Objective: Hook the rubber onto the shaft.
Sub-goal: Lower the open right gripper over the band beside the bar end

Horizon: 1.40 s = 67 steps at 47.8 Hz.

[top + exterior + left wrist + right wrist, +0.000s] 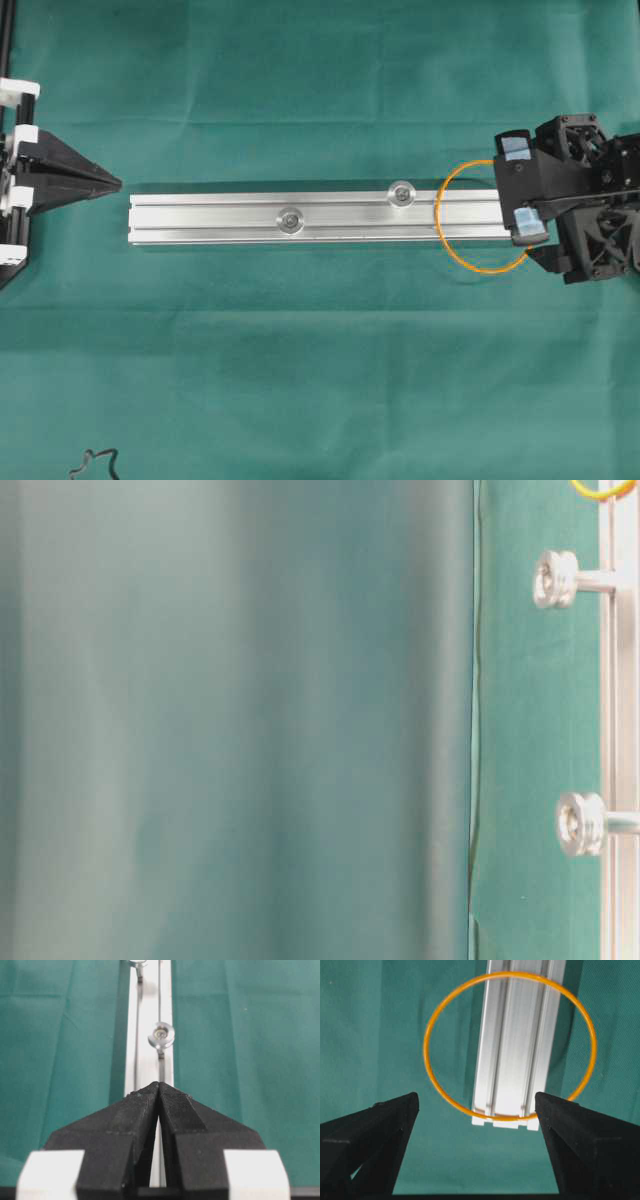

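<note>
My right gripper grabs the orange loop by its curve over the green cloth next, to hook the loop onto the shaft (401, 194).
The rubber (439, 215), a thin orange loop, lies round and slack over the right end of the aluminium rail (200, 218). Two shafts stand on the rail, one at mid-length (291, 219) and one nearer the loop (401, 192). My right gripper (521, 187) is open at the rail's right end, one finger on each side, apart from the band. In the right wrist view the rubber (426, 1050) rings the rail end (517, 1045) just beyond my right gripper (476, 1097). My left gripper (118, 183) is shut and empty off the rail's left end; in its wrist view it (159, 1084) points along the rail at the near shaft (161, 1035).
Green cloth (320, 380) covers the table. A dark squiggly cord (95, 462) lies at the front left edge. The table-level view shows both shafts (555, 578) (580, 823) sticking out from the rail (622, 730), with a bit of the rubber (600, 490) at the top.
</note>
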Motion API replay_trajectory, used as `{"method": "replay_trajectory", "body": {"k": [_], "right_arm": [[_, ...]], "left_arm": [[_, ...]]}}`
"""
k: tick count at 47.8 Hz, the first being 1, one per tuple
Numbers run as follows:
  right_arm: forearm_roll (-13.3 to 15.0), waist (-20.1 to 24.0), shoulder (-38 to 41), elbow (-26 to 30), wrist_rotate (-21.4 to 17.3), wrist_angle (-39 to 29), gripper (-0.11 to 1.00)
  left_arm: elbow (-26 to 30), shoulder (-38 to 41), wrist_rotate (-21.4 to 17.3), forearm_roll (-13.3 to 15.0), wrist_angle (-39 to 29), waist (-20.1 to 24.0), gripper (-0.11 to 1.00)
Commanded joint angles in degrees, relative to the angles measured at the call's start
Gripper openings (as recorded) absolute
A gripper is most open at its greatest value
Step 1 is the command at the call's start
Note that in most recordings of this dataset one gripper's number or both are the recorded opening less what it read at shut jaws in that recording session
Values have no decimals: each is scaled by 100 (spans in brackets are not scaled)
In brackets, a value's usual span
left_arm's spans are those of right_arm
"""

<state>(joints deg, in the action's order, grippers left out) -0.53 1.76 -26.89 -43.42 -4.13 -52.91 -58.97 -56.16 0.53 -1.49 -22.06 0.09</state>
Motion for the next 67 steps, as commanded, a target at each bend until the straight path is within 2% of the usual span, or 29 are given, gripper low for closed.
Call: {"method": "replay_trajectory", "body": {"k": [1, 29, 67], "right_arm": [[-88, 44, 53, 105, -9, 123, 97], [-404, 404, 703, -167, -9, 949, 97], [-422, 598, 1345, -598, -9, 1934, 97]], "left_arm": [[176, 44, -9, -18, 26, -9, 0], [176, 44, 0, -18, -70, 0, 0], [167, 44, 0, -9, -70, -9, 0]]}}
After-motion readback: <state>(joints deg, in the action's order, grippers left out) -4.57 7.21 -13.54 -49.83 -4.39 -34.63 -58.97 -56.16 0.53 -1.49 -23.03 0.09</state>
